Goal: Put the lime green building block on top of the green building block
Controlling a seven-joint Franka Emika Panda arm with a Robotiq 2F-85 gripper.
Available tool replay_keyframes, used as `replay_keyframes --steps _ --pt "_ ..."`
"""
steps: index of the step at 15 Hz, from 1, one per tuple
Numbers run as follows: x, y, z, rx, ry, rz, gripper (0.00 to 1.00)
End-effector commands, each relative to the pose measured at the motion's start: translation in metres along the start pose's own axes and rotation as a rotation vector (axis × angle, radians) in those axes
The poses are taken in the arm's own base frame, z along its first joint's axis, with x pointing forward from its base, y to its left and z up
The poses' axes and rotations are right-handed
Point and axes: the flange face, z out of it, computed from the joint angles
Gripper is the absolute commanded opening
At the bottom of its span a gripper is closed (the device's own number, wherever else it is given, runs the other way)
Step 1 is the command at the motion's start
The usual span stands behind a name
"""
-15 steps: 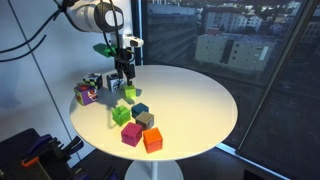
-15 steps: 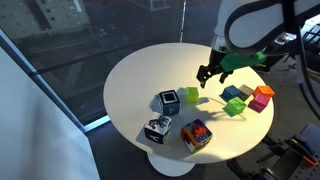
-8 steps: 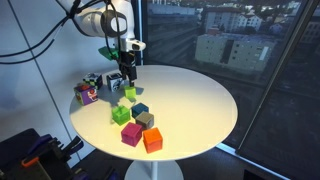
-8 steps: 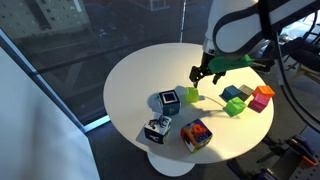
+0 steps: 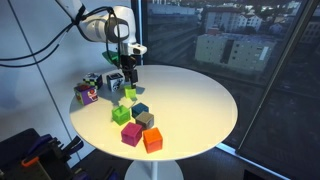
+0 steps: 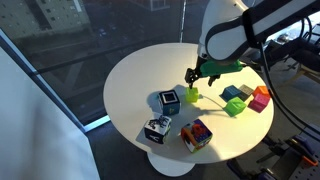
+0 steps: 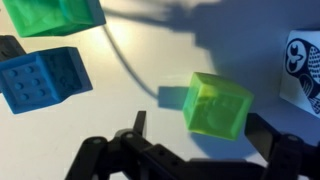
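Observation:
My fingers stop above the lime green building block's top (image 5: 130,92) (image 7: 218,105) and would miss if they closed now, so my gripper needs to go lower before it closes.
The lime green building block (image 7: 217,104) is a pale yellow-green cube on the white table; it shows in both exterior views (image 5: 129,94) (image 6: 191,96). My gripper (image 7: 200,132) is open and hovers just above it, with one finger (image 7: 138,126) on each side of the cube and not touching it. The gripper also shows in both exterior views (image 5: 128,82) (image 6: 193,79). The green building block (image 7: 55,15) is a saturated green cube a short way off, visible in both exterior views (image 5: 122,114) (image 6: 235,107).
A teal cube (image 7: 42,80) (image 5: 139,109) lies beside the green one. Grey (image 5: 146,120), magenta (image 5: 131,134) and orange (image 5: 152,139) cubes sit near the table's front edge. Patterned cubes (image 5: 87,93) (image 6: 169,101) (image 7: 305,62) stand close to the lime block. A cable shadow crosses the table.
My gripper has moved down and a little sideways and now stands over the lime green block. No cube has moved.

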Motion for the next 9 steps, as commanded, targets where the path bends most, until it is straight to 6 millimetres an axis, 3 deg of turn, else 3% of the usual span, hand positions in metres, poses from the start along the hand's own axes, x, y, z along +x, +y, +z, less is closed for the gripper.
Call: replay_keyframes --steps 1,9 --pt "0.009 -0.011 0.002 -0.003 0.022 0.028 1.0" --pt "0.012 -0.03 0.01 -0.015 0.025 0.036 1.0"
